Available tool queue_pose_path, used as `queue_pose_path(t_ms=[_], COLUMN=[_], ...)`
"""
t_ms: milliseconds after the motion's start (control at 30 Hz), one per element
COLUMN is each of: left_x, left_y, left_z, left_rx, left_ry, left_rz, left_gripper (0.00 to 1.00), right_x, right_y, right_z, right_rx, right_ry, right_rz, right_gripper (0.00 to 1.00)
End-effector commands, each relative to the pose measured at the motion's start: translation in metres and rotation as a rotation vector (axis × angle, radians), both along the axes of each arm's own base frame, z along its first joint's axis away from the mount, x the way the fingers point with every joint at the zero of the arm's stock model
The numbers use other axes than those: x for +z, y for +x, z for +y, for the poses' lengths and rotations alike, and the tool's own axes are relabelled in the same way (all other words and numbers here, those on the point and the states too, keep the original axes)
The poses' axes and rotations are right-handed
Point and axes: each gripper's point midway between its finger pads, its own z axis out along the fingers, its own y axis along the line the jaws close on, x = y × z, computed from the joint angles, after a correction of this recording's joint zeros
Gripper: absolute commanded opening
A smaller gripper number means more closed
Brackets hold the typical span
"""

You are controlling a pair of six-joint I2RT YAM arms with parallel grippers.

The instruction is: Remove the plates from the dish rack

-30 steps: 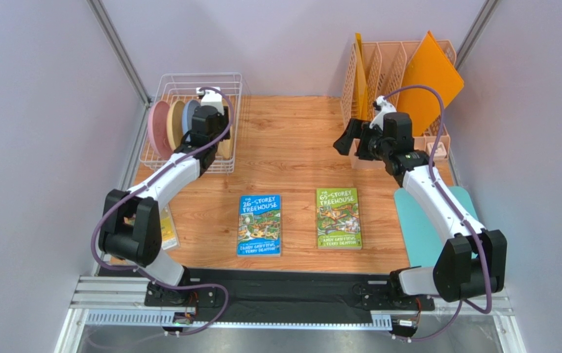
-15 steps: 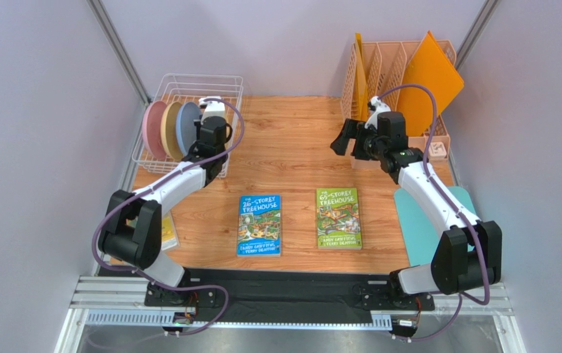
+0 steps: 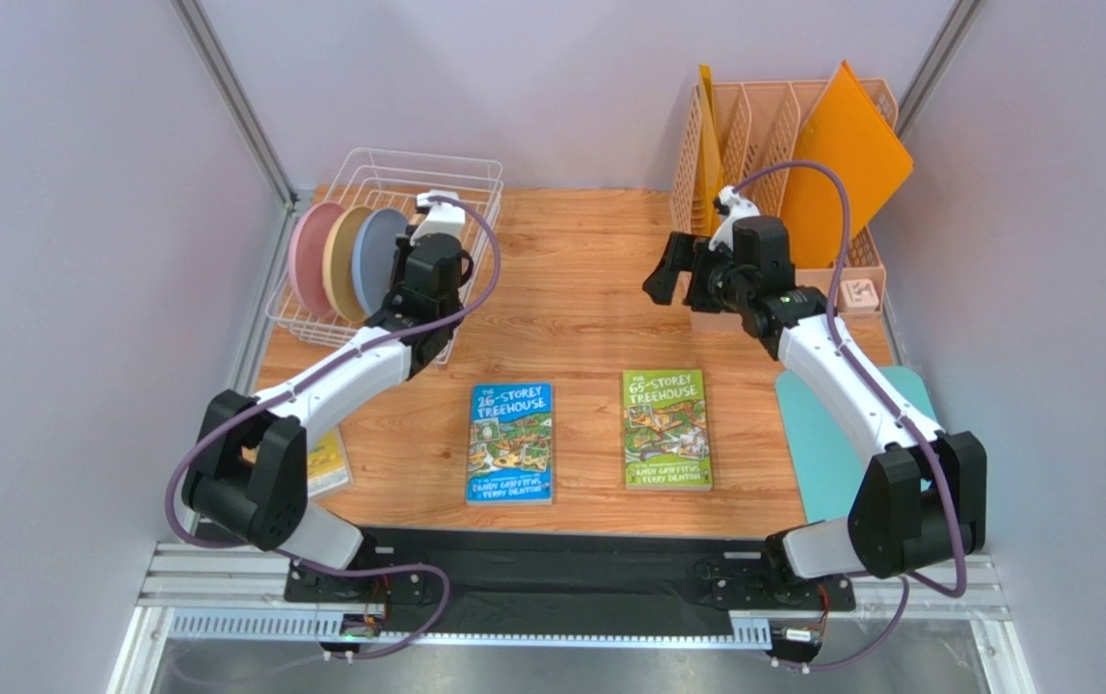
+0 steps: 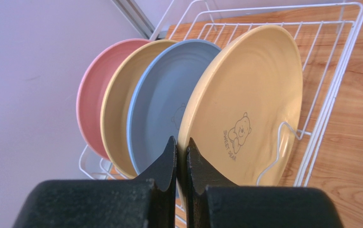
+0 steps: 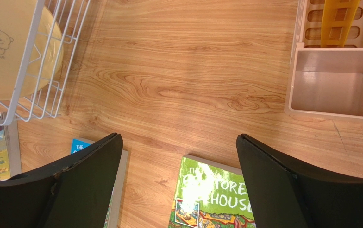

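Observation:
The right gripper pinches the cream-yellow plate [image 5: 7,61] by its rim beyond the bear's ears next, to take over from my left gripper.
The white wire dish rack [image 3: 464,174] stands at the table's far left, skewed. In it stand on edge a pink plate [image 4: 90,95], a tan plate [image 4: 116,104], a light blue plate [image 4: 164,104] and a cream-yellow plate [image 4: 250,104] with a bear print. My left gripper [image 4: 182,142] is shut on the near rim of the cream-yellow plate, which still stands inside the rack. In the top view the left gripper [image 3: 421,282] hides that plate. My right gripper [image 3: 667,272] is open and empty above the bare wood; in its wrist view [image 5: 177,140] it is wide open.
A blue book [image 3: 511,441] and a green book [image 3: 666,428] lie on the near middle of the table. A peach organizer with orange folders [image 3: 790,159] stands at the far right. A teal mat [image 3: 841,434] lies at the right edge, a small book [image 3: 324,460] at the left.
My left gripper has drawn back toward the near right, and the rack with its plates has shifted and turned with it. My right gripper has moved a little left.

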Motion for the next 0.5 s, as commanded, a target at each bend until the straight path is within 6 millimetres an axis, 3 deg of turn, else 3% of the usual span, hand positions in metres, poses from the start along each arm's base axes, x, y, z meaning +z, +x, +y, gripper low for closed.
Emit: queue_pose_path(t_ms=[0,100,367,400,433,467], left_x=[0.104,0.112,0.103,0.102,0.119,0.113], left_y=[0.001,0.0,0.014,0.013,0.011,0.009], left_z=[0.002,0.004,0.0,-0.002,-0.009,-0.016], left_rx=[0.055,0.059,0.085,0.079,0.026,-0.03], left_ry=[-0.109,-0.093,-0.067,-0.077,-0.12,-0.126], left_rz=[-0.298,-0.315,-0.298,-0.279,-0.302,-0.247], left_gripper=[0.0,0.0,0.0,0.0,0.0,0.0], right_x=[0.022,0.02,0.015,0.016,0.019,0.019], right_y=[0.004,0.003,-0.002,-0.002,-0.003,-0.004], right_z=[0.002,0.003,0.005,0.006,0.008,0.009], right_rx=[0.009,0.014,0.02,0.029,0.033,0.04], right_ry=[-0.004,-0.003,-0.003,0.002,0.008,0.014], right_rz=[-0.056,-0.048,-0.036,-0.041,-0.049,-0.047], right_gripper=[0.97,0.97,0.98,0.98,0.98,0.98])
